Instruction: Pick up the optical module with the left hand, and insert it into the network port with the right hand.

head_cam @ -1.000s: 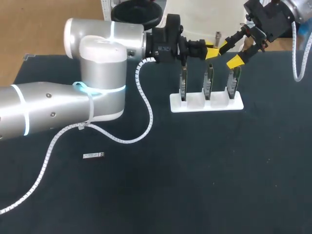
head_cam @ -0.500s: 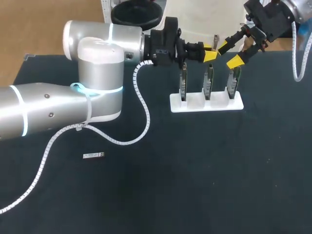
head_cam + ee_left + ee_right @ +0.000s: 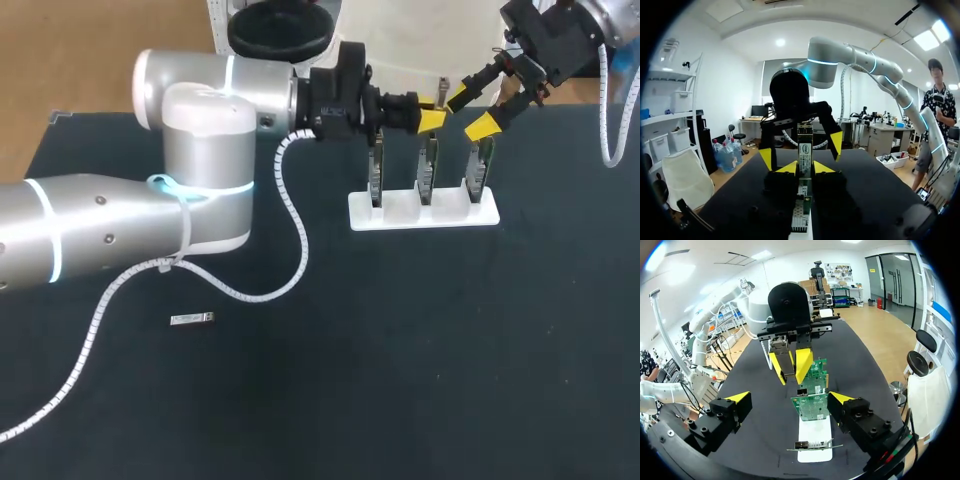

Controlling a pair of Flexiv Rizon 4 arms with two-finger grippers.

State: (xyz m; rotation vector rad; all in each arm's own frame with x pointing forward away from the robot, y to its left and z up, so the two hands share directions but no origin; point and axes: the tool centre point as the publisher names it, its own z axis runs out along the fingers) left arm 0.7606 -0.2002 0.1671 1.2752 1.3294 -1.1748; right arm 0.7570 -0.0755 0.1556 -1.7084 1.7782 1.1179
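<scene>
My right gripper grabs the optical module by its bare end (image 3: 443, 87) next, since my left gripper's yellow fingertips cover one end of the module.
My left gripper (image 3: 431, 116) hovers above the row of network cards (image 3: 426, 172) and is shut on a slim silver optical module (image 3: 441, 82). In the left wrist view the module (image 3: 805, 148) stands upright between my own yellow tips (image 3: 805, 168). My right gripper (image 3: 470, 111) hangs just to its right, open and empty, and faces the left gripper. In the right wrist view my wide-open gripper (image 3: 790, 399) points at the module (image 3: 788, 360), which is a short way ahead above the green cards (image 3: 812, 390).
The three cards stand upright in a white stand (image 3: 424, 215) at the back of the dark table. A second small silver module (image 3: 192, 319) lies flat at the front left. A white cable (image 3: 290, 200) trails from my left arm across the table.
My left gripper has drifted a touch lower with the module still in it. The right arm has kept still.
</scene>
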